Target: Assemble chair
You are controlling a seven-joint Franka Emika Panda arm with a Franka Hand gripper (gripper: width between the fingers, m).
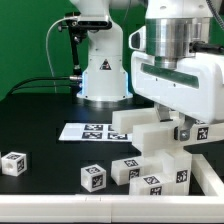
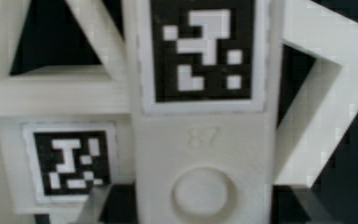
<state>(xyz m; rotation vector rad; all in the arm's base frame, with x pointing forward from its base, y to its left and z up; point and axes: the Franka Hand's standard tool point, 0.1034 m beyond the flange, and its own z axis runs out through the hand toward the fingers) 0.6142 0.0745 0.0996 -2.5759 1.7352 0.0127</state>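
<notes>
The white bar (image 1: 150, 134) (image 2: 202, 130) sits on the blocky chair parts, so it is now time for my gripper to release the bar.
In the wrist view an upright white bar (image 2: 202, 130) of the chair fills the middle, with a black-and-white tag on top and a round dimple low down. My gripper (image 2: 202, 200) is shut on it, and a dark finger (image 2: 133, 202) presses each side. Behind the bar run slanted white braces (image 2: 48, 45) and a second tagged part (image 2: 69, 160). In the exterior view the gripper (image 1: 186, 128) hangs at the right over a cluster of white chair parts (image 1: 150, 152). The held bar shows plainly there below the hand.
Two loose tagged cubes lie at the front: one (image 1: 13, 162) at the exterior view's left and one (image 1: 93, 176) nearer the cluster. The marker board (image 1: 85, 130) lies flat in the middle. The robot base (image 1: 103, 70) stands behind it, with cables trailing left.
</notes>
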